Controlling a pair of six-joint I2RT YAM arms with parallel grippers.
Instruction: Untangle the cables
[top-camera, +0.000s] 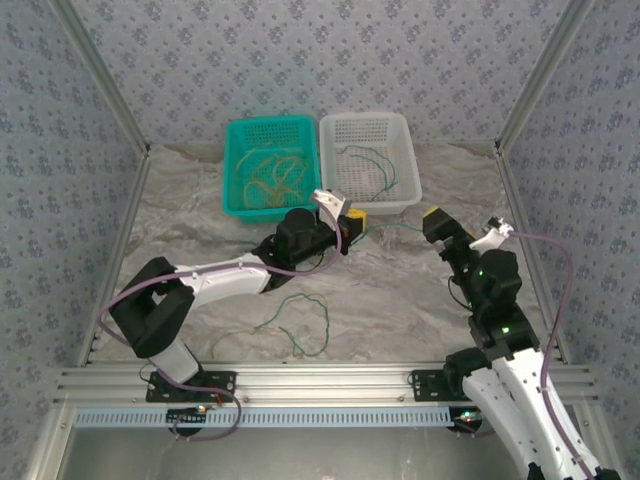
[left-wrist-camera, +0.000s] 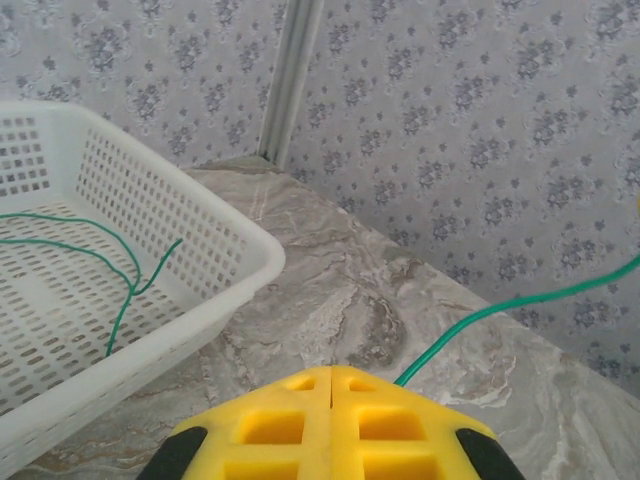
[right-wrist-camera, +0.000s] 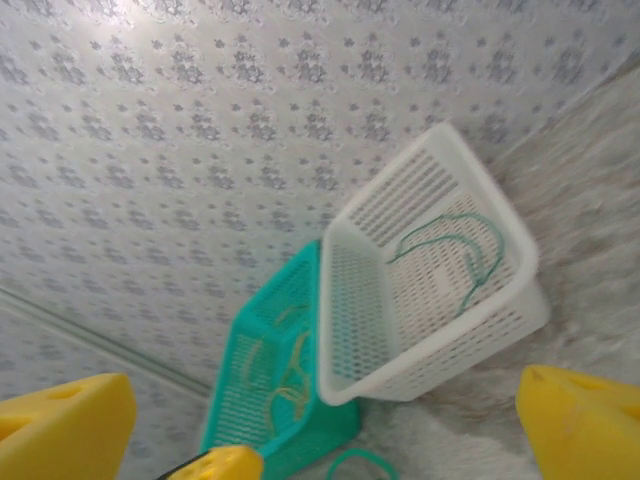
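Observation:
My right gripper is to grab the loose part of the green cable that is in my left gripper, so that it can take it over for the white basket.
My left gripper is shut on a thin green cable that leaves its yellow jaws on the right and runs up across the table. My right gripper stands open to the right of it, its yellow fingers far apart with nothing between them. A second green cable lies loose on the table in front of the left arm. A third green cable lies in the white basket. Yellowish-tan cables lie tangled in the teal basket.
The two baskets stand side by side at the back of the marbled table, teal on the left, white on the right. Patterned walls and metal posts close in the sides and back. An aluminium rail runs along the near edge.

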